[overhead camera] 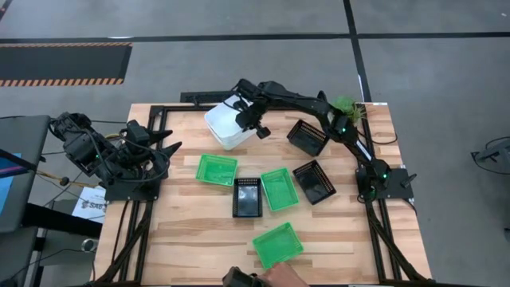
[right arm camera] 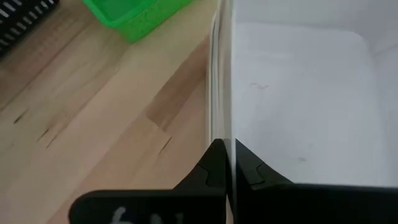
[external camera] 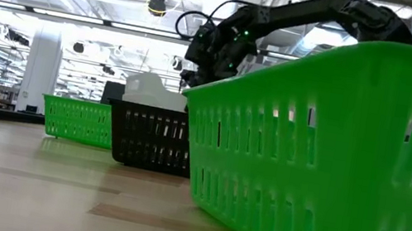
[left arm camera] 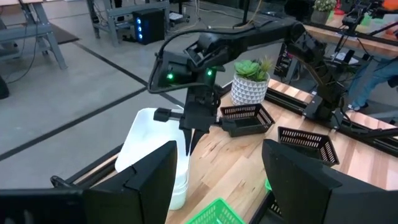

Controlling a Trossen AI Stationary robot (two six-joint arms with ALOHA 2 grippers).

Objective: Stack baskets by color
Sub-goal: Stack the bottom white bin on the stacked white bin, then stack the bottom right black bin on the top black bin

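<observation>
My right gripper should release the white basket [overhead camera: 225,126]; it would stay nested, its rim close along the basket rims beneath.
A white basket [overhead camera: 225,126] stands at the table's far middle, with at least one more white one nested under it [left arm camera: 177,186]. My right gripper [right arm camera: 230,158] is shut on its rim. Three green baskets [overhead camera: 217,170] [overhead camera: 280,189] [overhead camera: 277,244] and three black ones [overhead camera: 247,197] [overhead camera: 314,182] [overhead camera: 307,136] rest singly on their bottoms around the table's middle. My left gripper [left arm camera: 217,186] hangs open over the table's left edge, holding nothing. My right gripper holds the top white basket by the rim of its side wall [right arm camera: 222,124], on the side toward the table's right. One finger [right arm camera: 249,171] is inside the basket and one [right arm camera: 214,168] outside. The fingers slant down from above. The basket sits level over the white one beneath; whether it rests on it I cannot tell.
A potted plant [overhead camera: 344,105] stands at the far right corner beside a black basket. A person's hand [overhead camera: 279,277] reaches in at the near edge by the nearest green basket. Bare wood shows at the table's near left [overhead camera: 183,239].
</observation>
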